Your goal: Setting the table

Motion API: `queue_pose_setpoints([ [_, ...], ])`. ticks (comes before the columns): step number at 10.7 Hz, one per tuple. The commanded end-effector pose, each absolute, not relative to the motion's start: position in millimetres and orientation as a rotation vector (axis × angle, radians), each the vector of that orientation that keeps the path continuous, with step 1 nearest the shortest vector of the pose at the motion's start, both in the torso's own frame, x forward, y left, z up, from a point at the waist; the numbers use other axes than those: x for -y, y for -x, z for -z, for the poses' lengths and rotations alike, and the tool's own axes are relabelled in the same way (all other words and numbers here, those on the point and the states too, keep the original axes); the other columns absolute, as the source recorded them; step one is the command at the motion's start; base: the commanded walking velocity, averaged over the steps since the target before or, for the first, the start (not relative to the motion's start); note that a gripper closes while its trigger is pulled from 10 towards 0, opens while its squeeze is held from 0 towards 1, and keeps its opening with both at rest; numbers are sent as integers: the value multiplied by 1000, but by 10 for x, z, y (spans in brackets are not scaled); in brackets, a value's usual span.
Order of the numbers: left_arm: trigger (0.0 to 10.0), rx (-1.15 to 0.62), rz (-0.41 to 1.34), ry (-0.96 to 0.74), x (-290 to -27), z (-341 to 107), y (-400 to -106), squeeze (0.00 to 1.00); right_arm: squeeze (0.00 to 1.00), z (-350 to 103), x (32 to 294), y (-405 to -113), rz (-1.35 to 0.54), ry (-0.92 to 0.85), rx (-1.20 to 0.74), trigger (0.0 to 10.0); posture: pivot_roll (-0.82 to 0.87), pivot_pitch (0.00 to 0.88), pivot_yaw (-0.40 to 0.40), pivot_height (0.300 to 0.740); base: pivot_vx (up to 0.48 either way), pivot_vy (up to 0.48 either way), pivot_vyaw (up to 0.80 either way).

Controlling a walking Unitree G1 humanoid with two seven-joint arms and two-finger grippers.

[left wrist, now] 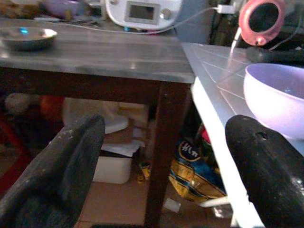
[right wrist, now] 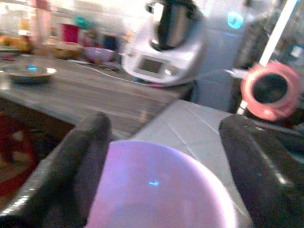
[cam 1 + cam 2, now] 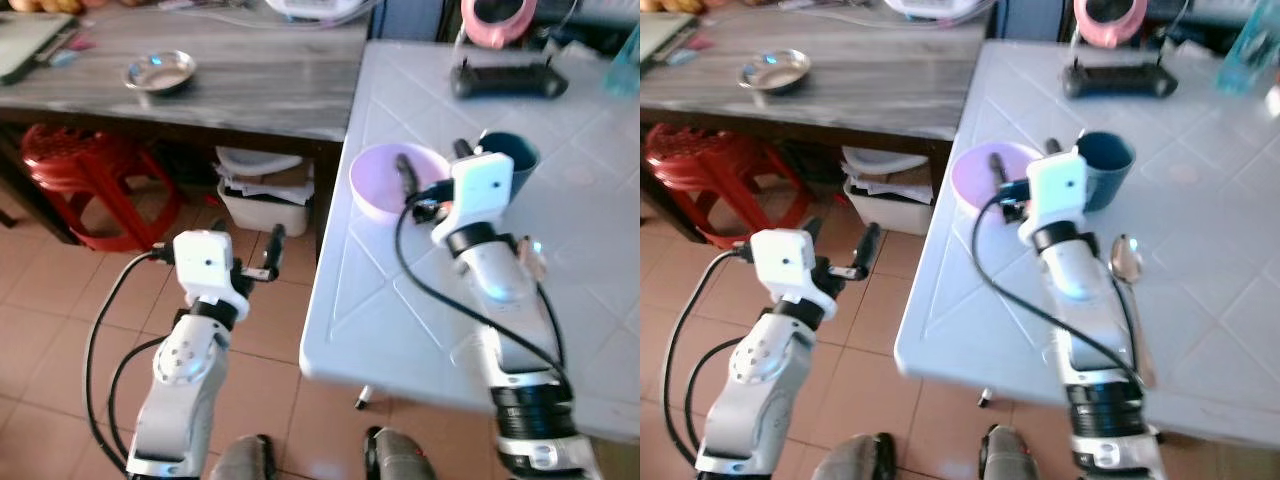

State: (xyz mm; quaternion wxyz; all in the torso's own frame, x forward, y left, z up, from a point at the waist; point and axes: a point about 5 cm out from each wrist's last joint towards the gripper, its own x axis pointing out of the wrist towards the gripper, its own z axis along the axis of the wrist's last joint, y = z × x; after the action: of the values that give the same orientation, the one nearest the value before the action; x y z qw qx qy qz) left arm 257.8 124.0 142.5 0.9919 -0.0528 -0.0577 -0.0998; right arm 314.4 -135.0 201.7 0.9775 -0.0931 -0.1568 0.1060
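The right gripper will next grab the pale purple bowl by its rim (image 3: pixel 437 159) (image 2: pixel 192 160) to put the bowl on the grey wooden table.
A lilac bowl (image 3: pixel 380 190) stands on the white table (image 3: pixel 400 310) near its left edge. A dark teal cup (image 3: pixel 1106 166) sits just behind and to the right of it. A metal spoon (image 3: pixel 1127 266) lies on the table to the right of my right arm. My right gripper (image 3: pixel 433 165) hovers over the bowl's rim, open, one finger over the bowl and the other toward the cup. In the right wrist view the bowl (image 2: pixel 161 190) lies between the fingers (image 2: pixel 80 161). My left gripper (image 3: pixel 840 238) is open and holds nothing, out over the floor left of the table.
A grey wooden table (image 3: pixel 250 90) to the left carries a steel dish (image 3: pixel 160 72) and a kitchen appliance (image 2: pixel 166 42). Under it are a red stool (image 3: pixel 75 165) and a white box (image 3: pixel 265 195). A black device (image 3: pixel 508 80) and a pink ring (image 3: pixel 497 20) sit at the white table's far end.
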Motion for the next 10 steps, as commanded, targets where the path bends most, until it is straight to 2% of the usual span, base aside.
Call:
queue_pose_setpoints([
  [1, 10000, 111, 185, 97, -1283, -1419, -2558, 0, 1000, -2051, 1311, -3131, -228, 207, 333, 10000, -33, 186, 40, 740, 0, 0, 0],
  [2, 10000, 107, 188, 96, -1281, -1416, -2557, 0, 922, -2039, 1307, -3129, -234, 211, 325, 10000, -34, 187, 39, 740, 0, 0, 0],
  [3, 10000, 100, 194, 96, -1277, -1405, -2557, 0, 0, -2012, 1271, -3138, -285, 232, 287, 10000, -36, 189, 40, 740, 0, 0, 0],
  [6, 10000, 81, 215, 101, -1237, -1373, -2542, 0, 0, -1781, 1213, -3145, -384, 395, 143, 10000, -38, 191, 38, 740, 0, 0, 0],
  [10, 10000, 55, 224, 115, -1210, -1340, -2537, 0, 0, -1657, 1179, -3214, -481, 600, 56, 10000, -42, 196, 38, 740, 0, 0, 0],
])
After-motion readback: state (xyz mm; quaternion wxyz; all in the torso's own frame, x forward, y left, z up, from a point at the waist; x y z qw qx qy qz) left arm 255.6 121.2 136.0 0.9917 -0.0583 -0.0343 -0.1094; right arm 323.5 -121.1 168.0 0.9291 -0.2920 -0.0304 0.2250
